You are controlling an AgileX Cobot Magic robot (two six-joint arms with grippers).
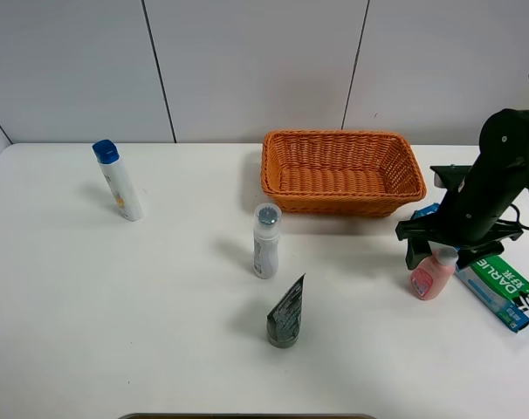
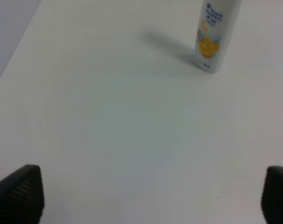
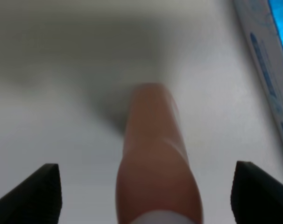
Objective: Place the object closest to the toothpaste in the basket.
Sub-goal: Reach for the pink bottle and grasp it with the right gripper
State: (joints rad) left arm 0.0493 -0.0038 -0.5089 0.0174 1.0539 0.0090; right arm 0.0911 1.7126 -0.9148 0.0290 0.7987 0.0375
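My right gripper grabs the pink bottle by the end with the white cap [image 1: 445, 255] [image 3: 159, 212] next, to place the object closest to the toothpaste in the basket.
A pink bottle with a white cap [image 1: 432, 278] stands right beside the green and blue toothpaste box [image 1: 502, 288] at the right of the table. My right gripper [image 1: 439, 253] hangs over the bottle's top, open, with one finger on each side. In the right wrist view the bottle [image 3: 155, 154] stands between the two fingertips [image 3: 38, 191], untouched, with the box's edge [image 3: 267, 70] beside it. The orange wicker basket [image 1: 334, 133] stands at the back, left of the right arm. My left gripper [image 2: 151, 196] is open and empty over bare table.
A white bottle with a blue cap [image 1: 119, 181] stands at the back left and shows in the left wrist view [image 2: 215, 32]. A white bottle with a grey cap [image 1: 265, 242] and a dark upright tube [image 1: 286, 316] stand mid-table.
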